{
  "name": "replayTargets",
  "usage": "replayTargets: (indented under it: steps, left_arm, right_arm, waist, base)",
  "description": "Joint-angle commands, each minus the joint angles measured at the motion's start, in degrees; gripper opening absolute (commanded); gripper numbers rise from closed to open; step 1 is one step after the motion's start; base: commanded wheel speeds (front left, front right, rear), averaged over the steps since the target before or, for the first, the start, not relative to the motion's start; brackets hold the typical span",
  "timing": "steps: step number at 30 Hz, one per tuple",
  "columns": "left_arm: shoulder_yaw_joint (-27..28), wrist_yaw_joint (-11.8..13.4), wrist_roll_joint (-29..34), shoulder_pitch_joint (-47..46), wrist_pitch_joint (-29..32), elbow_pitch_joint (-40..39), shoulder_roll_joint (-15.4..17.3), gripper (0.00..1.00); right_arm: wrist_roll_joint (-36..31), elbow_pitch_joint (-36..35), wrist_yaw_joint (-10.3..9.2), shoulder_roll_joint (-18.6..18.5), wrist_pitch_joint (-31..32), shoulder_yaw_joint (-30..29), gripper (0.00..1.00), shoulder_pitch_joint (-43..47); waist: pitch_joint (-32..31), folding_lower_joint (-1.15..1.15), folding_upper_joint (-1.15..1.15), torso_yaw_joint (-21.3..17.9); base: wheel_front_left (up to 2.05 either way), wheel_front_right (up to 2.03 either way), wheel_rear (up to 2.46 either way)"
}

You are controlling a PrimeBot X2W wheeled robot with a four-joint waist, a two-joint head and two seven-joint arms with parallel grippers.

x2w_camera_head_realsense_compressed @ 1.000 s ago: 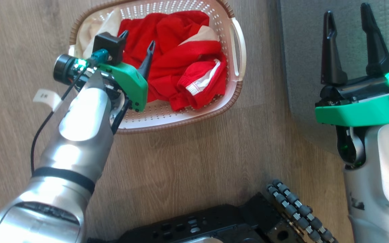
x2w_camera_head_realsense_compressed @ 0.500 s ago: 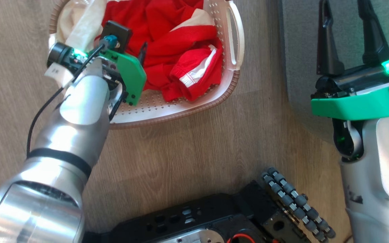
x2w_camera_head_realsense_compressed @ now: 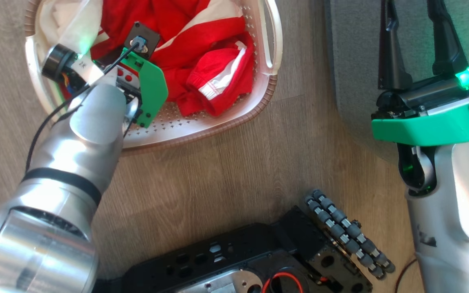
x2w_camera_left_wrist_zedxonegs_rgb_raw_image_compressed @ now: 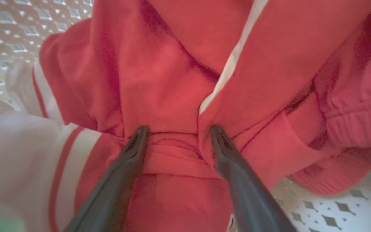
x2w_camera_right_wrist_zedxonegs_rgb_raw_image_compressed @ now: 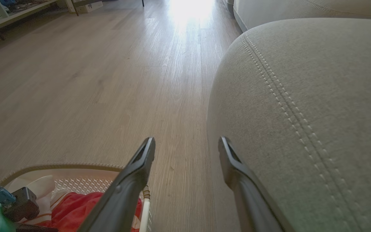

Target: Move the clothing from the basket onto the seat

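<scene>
To move the clothing onto the seat, my left gripper will next grab the red clothing by its bunched fold [x2w_camera_left_wrist_zedxonegs_rgb_raw_image_compressed: 178, 149].
The clothing [x2w_camera_head_realsense_compressed: 214, 61] is a crumpled red heap with white stripes, lying in the white perforated basket [x2w_camera_head_realsense_compressed: 273, 44] at the top left. My left arm [x2w_camera_head_realsense_compressed: 96, 118] reaches down into the basket, its wrist covering the fingers. In the left wrist view, my left gripper [x2w_camera_left_wrist_zedxonegs_rgb_raw_image_compressed: 177, 132] is open, both tips pressed into the red clothing [x2w_camera_left_wrist_zedxonegs_rgb_raw_image_compressed: 179, 80] with a fold between them. My right gripper [x2w_camera_head_realsense_compressed: 411, 12] stands open and empty above the edge of the grey seat [x2w_camera_head_realsense_compressed: 352, 61]. The right wrist view shows my right gripper [x2w_camera_right_wrist_zedxonegs_rgb_raw_image_compressed: 187, 145] open beside the stitched seat [x2w_camera_right_wrist_zedxonegs_rgb_raw_image_compressed: 301, 112].
A white part of the red clothing [x2w_camera_head_realsense_compressed: 63, 20] lies at the basket's far left end. The basket stands on a wooden floor [x2w_camera_head_realsense_compressed: 226, 171], a strip of which separates it from the seat. My black base [x2w_camera_head_realsense_compressed: 234, 264] and its roller wheel [x2w_camera_head_realsense_compressed: 348, 236] lie at the bottom.
The head camera has shifted. My left gripper has gone deeper into the basket, and its fingers are now hidden under the wrist. The right gripper stays open in place.
</scene>
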Motion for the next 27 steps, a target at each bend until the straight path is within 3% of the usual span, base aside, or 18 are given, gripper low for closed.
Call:
replayTargets:
  steps: [1,14,15,17,18,27]
  left_arm:
    - [0.1,0.0,0.4,-0.2,0.4,-0.5,1.1,1.0]
    - [-3.8,-1.0,2.5,-0.8,7.3,0.0,4.0,1.0]
    - [-3.9,-1.1,2.4,-0.8,7.4,0.0,4.1,0.94]
    - [-4.0,-1.7,2.1,-0.7,7.0,0.0,4.1,0.4]
    - [-4.0,-1.9,1.9,-0.6,6.6,0.0,4.2,0.03]
    - [-4.2,-2.7,0.4,-0.9,3.5,0.1,2.7,0.0]
  right_arm:
    - [0.4,-2.0,0.41,0.5,-0.4,0.9,1.0,1.5]
    - [1.2,-2.2,0.41,0.5,-0.4,1.5,1.0,1.9]
    - [1.2,-2.1,0.41,0.5,-0.4,1.5,1.0,1.9]
    - [1.2,-2.0,0.41,0.5,-0.4,1.5,1.0,1.9]
    - [1.1,-2.0,0.41,0.5,-0.4,1.5,1.0,1.8]
    - [0.8,-1.4,0.41,0.5,-0.4,1.4,1.0,1.2]
  waist:
    - [0.3,0.0,-0.01,-0.3]
    - [1.9,0.0,-0.01,-1.7]
    - [1.9,0.0,-0.01,-1.7]
    - [1.8,0.0,-0.01,-1.7]
    - [1.8,0.0,-0.01,-1.7]
    - [0.6,0.0,-0.01,-1.1]
  base:
    - [0.0,0.0,0.0]
    - [0.0,0.0,0.0]
    - [0.0,0.0,0.0]
    - [0.0,0.0,0.0]
    - [0.0,0.0,0.0]
    - [0.0,0.0,0.0]
